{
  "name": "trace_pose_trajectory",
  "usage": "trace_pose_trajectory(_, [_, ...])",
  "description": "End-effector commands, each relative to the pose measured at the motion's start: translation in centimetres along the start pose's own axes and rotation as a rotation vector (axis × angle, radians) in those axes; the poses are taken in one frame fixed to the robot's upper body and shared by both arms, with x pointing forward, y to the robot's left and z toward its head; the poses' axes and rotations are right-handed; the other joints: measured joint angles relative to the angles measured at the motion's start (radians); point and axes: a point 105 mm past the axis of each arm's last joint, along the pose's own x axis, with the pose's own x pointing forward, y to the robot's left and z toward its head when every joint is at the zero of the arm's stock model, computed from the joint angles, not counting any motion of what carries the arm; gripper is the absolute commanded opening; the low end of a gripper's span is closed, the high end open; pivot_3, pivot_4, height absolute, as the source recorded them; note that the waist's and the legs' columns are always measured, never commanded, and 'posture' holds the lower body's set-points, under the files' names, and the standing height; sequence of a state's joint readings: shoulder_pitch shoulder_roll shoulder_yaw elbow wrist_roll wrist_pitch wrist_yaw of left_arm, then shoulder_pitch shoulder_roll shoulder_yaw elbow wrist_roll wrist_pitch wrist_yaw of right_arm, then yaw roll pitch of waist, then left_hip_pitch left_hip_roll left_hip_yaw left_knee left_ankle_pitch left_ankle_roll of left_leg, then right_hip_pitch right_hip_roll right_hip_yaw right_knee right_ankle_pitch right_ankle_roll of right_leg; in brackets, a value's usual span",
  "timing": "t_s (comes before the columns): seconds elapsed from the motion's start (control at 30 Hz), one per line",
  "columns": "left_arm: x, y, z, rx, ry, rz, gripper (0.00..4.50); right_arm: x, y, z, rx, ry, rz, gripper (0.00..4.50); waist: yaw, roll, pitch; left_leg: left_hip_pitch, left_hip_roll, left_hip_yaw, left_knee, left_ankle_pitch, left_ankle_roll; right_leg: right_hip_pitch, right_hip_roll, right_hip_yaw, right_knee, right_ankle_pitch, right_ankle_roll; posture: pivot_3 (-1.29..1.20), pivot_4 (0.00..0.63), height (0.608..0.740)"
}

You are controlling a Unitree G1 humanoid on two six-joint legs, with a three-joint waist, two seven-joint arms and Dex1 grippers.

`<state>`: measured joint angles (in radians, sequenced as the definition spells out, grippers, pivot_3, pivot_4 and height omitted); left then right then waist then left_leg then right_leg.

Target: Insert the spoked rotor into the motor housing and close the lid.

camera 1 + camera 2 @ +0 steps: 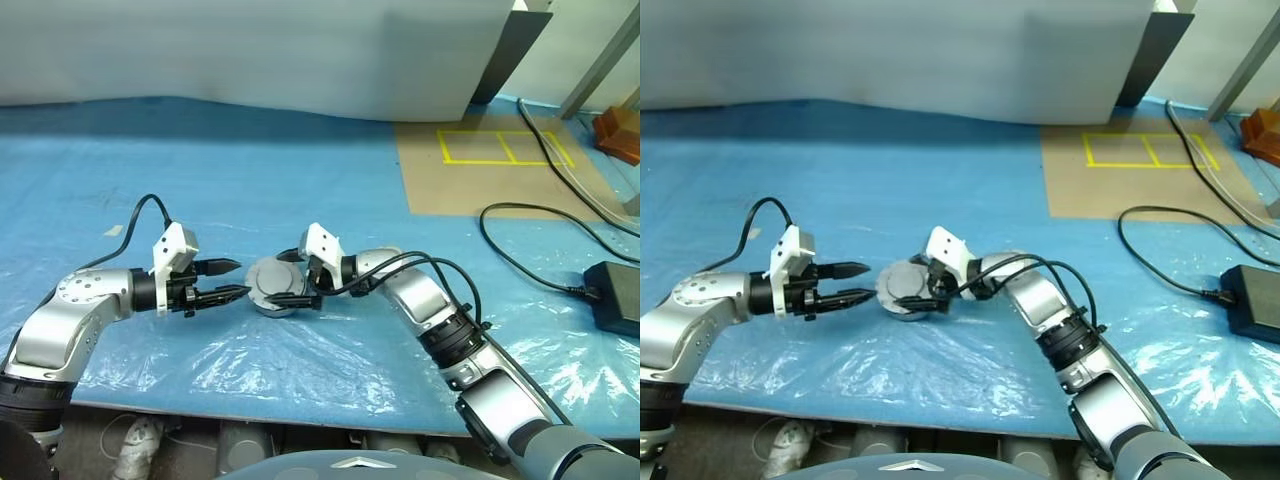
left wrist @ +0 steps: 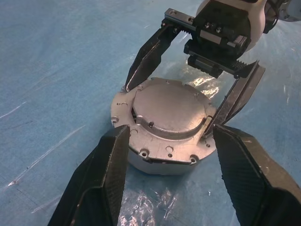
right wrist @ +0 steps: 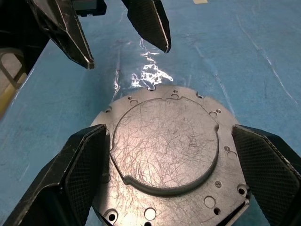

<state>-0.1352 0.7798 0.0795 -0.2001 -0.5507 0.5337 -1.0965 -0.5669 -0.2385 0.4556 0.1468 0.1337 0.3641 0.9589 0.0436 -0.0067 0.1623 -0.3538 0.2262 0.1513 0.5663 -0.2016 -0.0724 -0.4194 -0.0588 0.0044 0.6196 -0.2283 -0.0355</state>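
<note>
My right gripper is to grab the lid by its raised centre (image 1: 273, 277) next, where the facing sides stand up, because the lid's holed rim lies flush on the housing.
The motor housing (image 1: 268, 303) is a round silver-grey cup standing on the blue cover between my two grippers. On top of it lies the lid (image 2: 169, 110), a silver-grey disc with a raised centre and small holes around its rim. The spoked rotor is hidden. My right gripper (image 1: 286, 280) reaches in from the right and is open, one finger (image 2: 146, 56) on each side of the lid's raised centre. My left gripper (image 1: 238, 278) is level at the housing's left side, open, its fingertips just short of the rim with nothing between them.
Crinkled clear plastic (image 1: 300, 360) covers the blue cloth up to the table's front edge. A black power brick (image 1: 612, 297) with trailing cables lies at the right. Behind it is a brown board with yellow tape lines (image 1: 500, 150). A grey wall panel stands at the back.
</note>
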Motion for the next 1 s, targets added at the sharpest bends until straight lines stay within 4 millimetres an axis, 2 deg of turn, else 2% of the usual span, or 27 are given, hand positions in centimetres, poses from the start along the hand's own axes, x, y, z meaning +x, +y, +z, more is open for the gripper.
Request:
trace_pose_trajectory(0.03, [-0.3, -0.1, 0.9, 0.03, -0.027, 0.005, 2.96, 0.1, 0.2, -0.9, -0.045, 0.046, 0.013, 4.48, 0.0, 0.0, 0.0, 0.0, 0.0, 0.0, 0.0, 0.0, 0.0, 0.0, 0.0, 0.0, 0.0, 0.0, 0.0, 0.0, 0.15, 0.74])
trace_pose_trajectory(0.13, [-0.1, -0.1, 0.9, 0.031, -0.027, 0.005, 2.96, 0.0, 0.1, -1.2, -0.073, 0.058, 0.007, 4.48, 0.0, 0.0, 0.0, 0.0, 0.0, 0.0, 0.0, 0.0, 0.0, 0.0, 0.0, 0.0, 0.0, 0.0, 0.0, 0.0, 0.15, 0.74])
trace_pose_trajectory(0.27, [0.1, -0.1, 1.0, 0.032, -0.029, 0.001, 2.96, -0.2, 0.2, -1.4, -0.075, 0.06, 0.009, 3.29, 0.0, 0.0, 0.0, 0.0, 0.0, 0.0, 0.001, 0.0, 0.0, 0.0, 0.0, 0.0, 0.001, 0.0, 0.0, 0.0, 0.15, 0.74])
trace_pose_trajectory(0.3, [0.2, -0.1, 1.1, 0.034, -0.029, -0.001, 2.96, -0.4, 0.1, -1.4, -0.063, 0.059, 0.004, 3.15, 0.0, 0.0, 0.0, 0.001, 0.0, 0.0, 0.001, 0.0, 0.0, 0.0, 0.0, 0.0, 0.001, 0.0, 0.0, 0.0, 0.15, 0.74])
trace_pose_trajectory(0.4, [0.3, -0.2, 1.3, 0.037, -0.03, -0.004, 2.96, -0.8, -0.1, -1.3, -0.027, 0.049, -0.004, 3.15, 0.0, 0.0, 0.0, 0.0, 0.0, 0.0, 0.001, 0.0, 0.0, 0.0, 0.0, 0.0, 0.001, 0.0, 0.0, 0.0, 0.15, 0.74])
trace_pose_trajectory(0.53, [0.6, -0.3, 1.4, 0.039, -0.034, -0.011, 2.96, -1.4, -0.1, -0.4, 0.121, -0.024, 0.009, 3.15, 0.004, 0.0, 0.0, 0.0, 0.0, 0.0, 0.001, 0.0, 0.0, 0.001, -0.001, 0.0, 0.001, 0.0, 0.0, 0.0, 0.15, 0.74])
trace_pose_trajectory(0.73, [0.9, -0.4, 1.5, 0.04, -0.037, -0.022, 2.96, -2.0, -0.2, -0.7, 0.123, 0.0, 0.006, 3.15, 0.003, 0.0, 0.0, 0.0, 0.0, 0.0, 0.001, 0.0, 0.0, 0.001, 0.0, 0.0, 0.0, 0.0, 0.0, 0.0, 0.15, 0.74])
trace_pose_trajectory(1.0, [0.9, -0.5, 1.5, 0.04, -0.035, -0.026, 2.96, -1.0, -0.6, -0.8, 0.13, -0.011, -0.047, 3.15, 0.001, 0.0, 0.0, 0.001, 0.0, 0.0, 0.001, 0.0, 0.0, 0.001, 0.0, 0.0, 0.0, 0.0, 0.0, 0.0, 0.15, 0.74])
